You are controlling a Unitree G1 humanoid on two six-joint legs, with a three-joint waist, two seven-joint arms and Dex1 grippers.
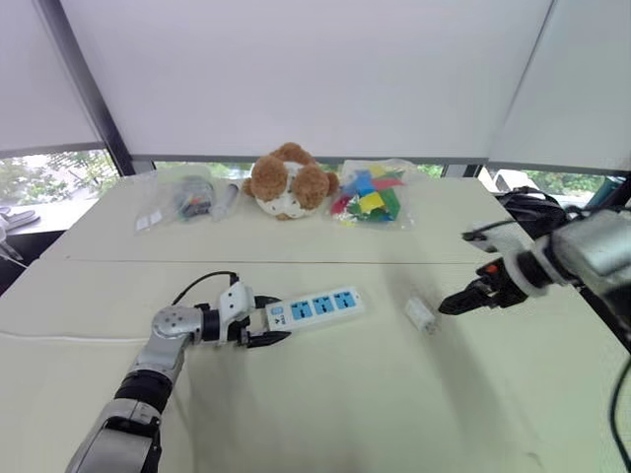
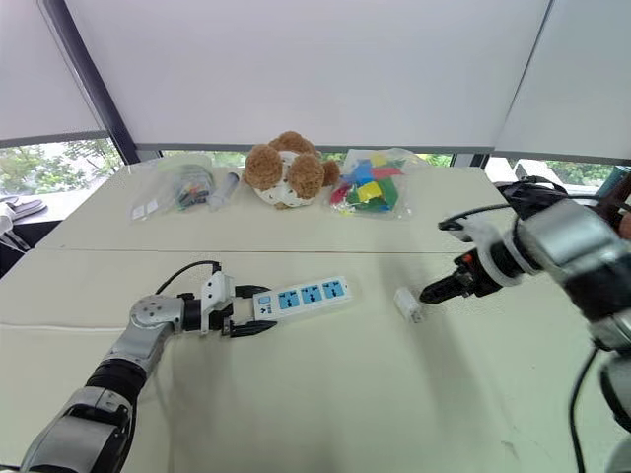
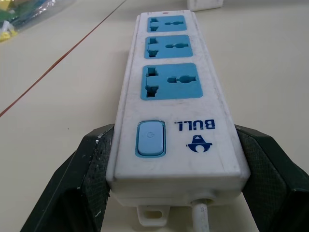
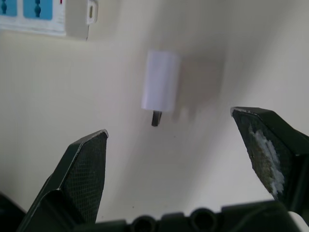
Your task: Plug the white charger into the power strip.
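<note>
The right gripper grabs the white charger by the long, facing sides of its body (image 1: 420, 313) next, since metal prongs jut from one end of the charger.
The power strip (image 1: 315, 305), a flat white bar with three blue socket faces, lies on the cream table (image 1: 325, 404) left of centre. My left gripper (image 1: 271, 320) is shut on its button end, one black finger (image 3: 91, 169) against each long side. The white charger (image 1: 420, 313) lies on the table to the right of the strip's far end, short prongs showing in the right wrist view. My right gripper (image 1: 452, 304) hovers just right of the charger (image 4: 161, 87), open, its fingers apart, still short of it and not touching it.
At the back of the table sit a brown and white teddy bear (image 1: 289, 181), a clear bag of coloured blocks (image 1: 370, 194) and another clear bag of small items (image 1: 187, 199). The strip's white cable (image 1: 59, 338) trails off to the left.
</note>
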